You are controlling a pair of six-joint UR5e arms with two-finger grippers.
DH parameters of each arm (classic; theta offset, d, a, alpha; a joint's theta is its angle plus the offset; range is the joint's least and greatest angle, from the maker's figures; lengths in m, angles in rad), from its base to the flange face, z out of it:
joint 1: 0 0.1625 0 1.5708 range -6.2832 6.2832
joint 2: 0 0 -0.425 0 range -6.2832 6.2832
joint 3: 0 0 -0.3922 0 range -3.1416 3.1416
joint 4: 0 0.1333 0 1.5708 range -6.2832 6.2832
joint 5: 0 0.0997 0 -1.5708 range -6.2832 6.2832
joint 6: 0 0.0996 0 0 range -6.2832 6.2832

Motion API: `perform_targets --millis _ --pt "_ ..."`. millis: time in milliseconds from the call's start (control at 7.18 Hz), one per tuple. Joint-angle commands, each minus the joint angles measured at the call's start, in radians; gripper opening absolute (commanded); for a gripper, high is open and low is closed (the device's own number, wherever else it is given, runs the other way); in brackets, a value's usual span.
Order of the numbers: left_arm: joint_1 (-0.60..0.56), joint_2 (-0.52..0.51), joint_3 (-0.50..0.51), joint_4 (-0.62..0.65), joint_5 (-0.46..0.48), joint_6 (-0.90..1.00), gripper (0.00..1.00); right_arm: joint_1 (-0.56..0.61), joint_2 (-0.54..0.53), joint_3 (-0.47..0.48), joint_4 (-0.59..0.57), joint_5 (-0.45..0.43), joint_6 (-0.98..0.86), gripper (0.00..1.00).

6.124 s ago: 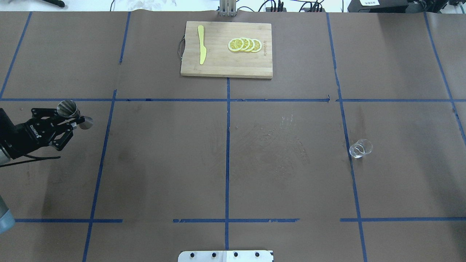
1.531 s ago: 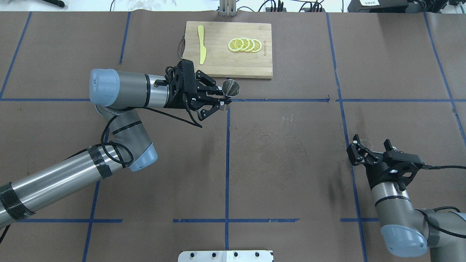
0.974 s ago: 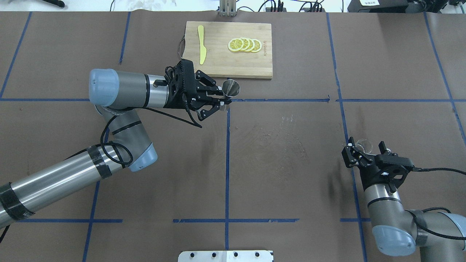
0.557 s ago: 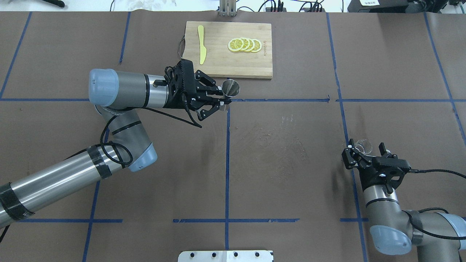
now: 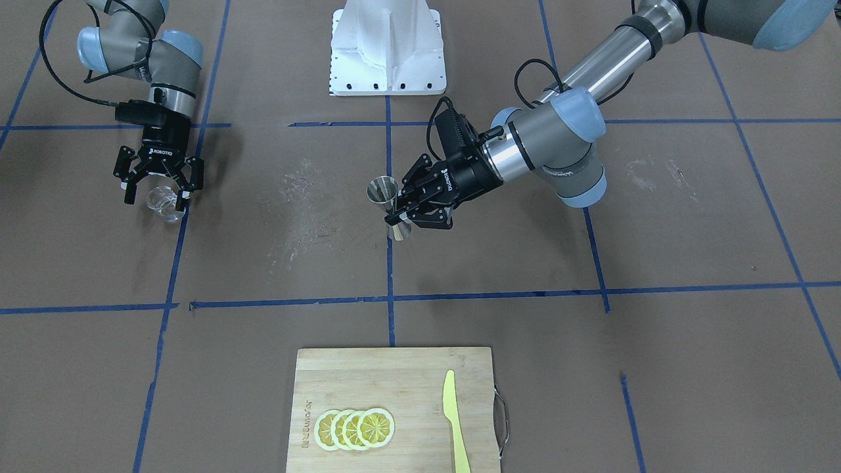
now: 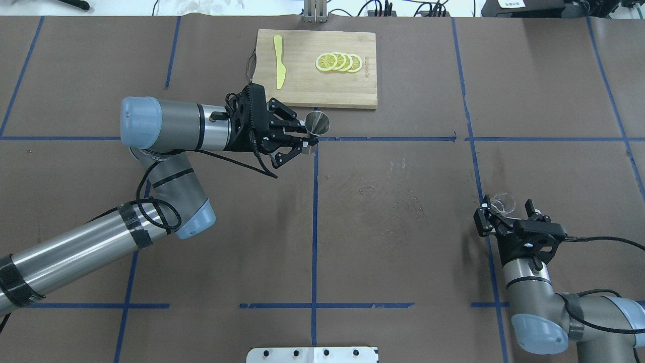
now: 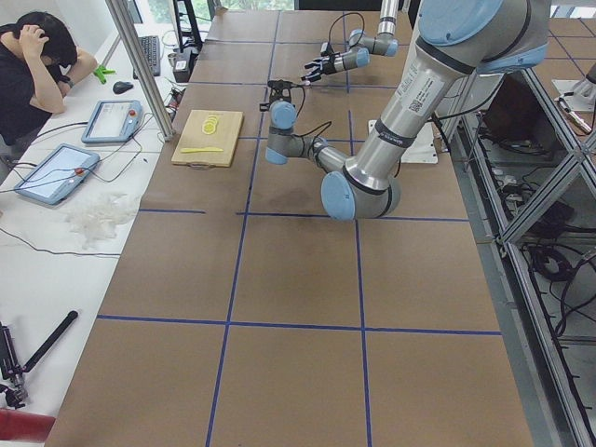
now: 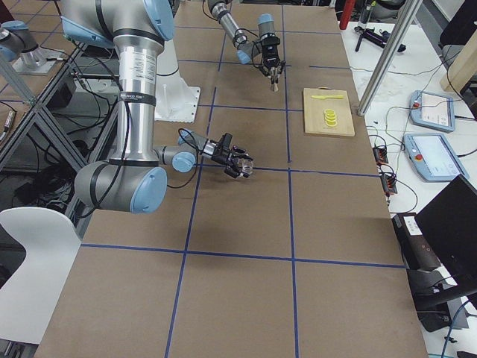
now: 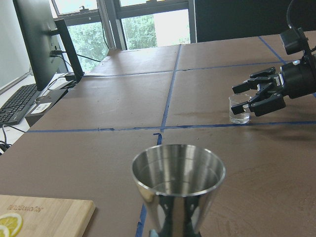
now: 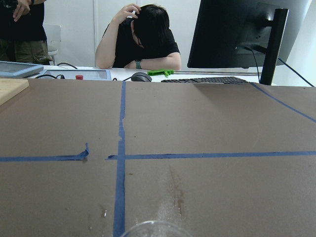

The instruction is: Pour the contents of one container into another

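Note:
I will grab the clear cup by its side (image 5: 166, 206) with my right gripper next, so the cup's rim stays free to pour into the steel jigger (image 5: 387, 197).
The steel jigger (image 6: 318, 123) is held upright above the table's middle, just in front of the cutting board, with my left gripper (image 6: 306, 137) shut on its narrow waist. The front view shows the jigger (image 5: 387, 197) and left gripper (image 5: 406, 211) clear of the table; the left wrist view has the jigger's (image 9: 177, 185) open mouth close up. The clear cup (image 6: 502, 202) stands on the table at the right. My right gripper (image 6: 504, 206) is open, fingertips on either side of the cup (image 5: 164, 201), not closed on it. Only the cup's rim (image 10: 153, 229) shows in the right wrist view.
A wooden cutting board (image 6: 297, 85) at the far middle edge carries a yellow knife (image 6: 278, 60) and lemon slices (image 6: 338, 62). Pale dried streaks (image 6: 393, 191) mark the brown paper between the arms. The robot's white base plate (image 6: 312, 354) is at the near edge. An operator (image 7: 37, 56) sits beyond the table.
Since six seconds ago my left arm has carried the jigger from the far left to the middle. The right arm has come in and drawn its open fingers up to the cup.

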Motion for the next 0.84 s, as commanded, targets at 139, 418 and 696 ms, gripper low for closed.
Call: perform_targets --millis 139,418,696 --pt "0.0 0.013 -0.013 -0.001 0.0 0.0 0.0 -0.004 0.054 -0.053 -0.001 -0.016 -0.002 0.97" --pt "0.0 0.013 -0.015 -0.001 0.0 -0.002 0.0 -0.004 0.049 -0.053 -0.001 -0.02 -0.006 0.89" --pt "0.0 0.013 -0.015 -0.001 0.0 0.0 0.0 -0.004 0.048 -0.053 -0.001 -0.02 -0.009 0.37"
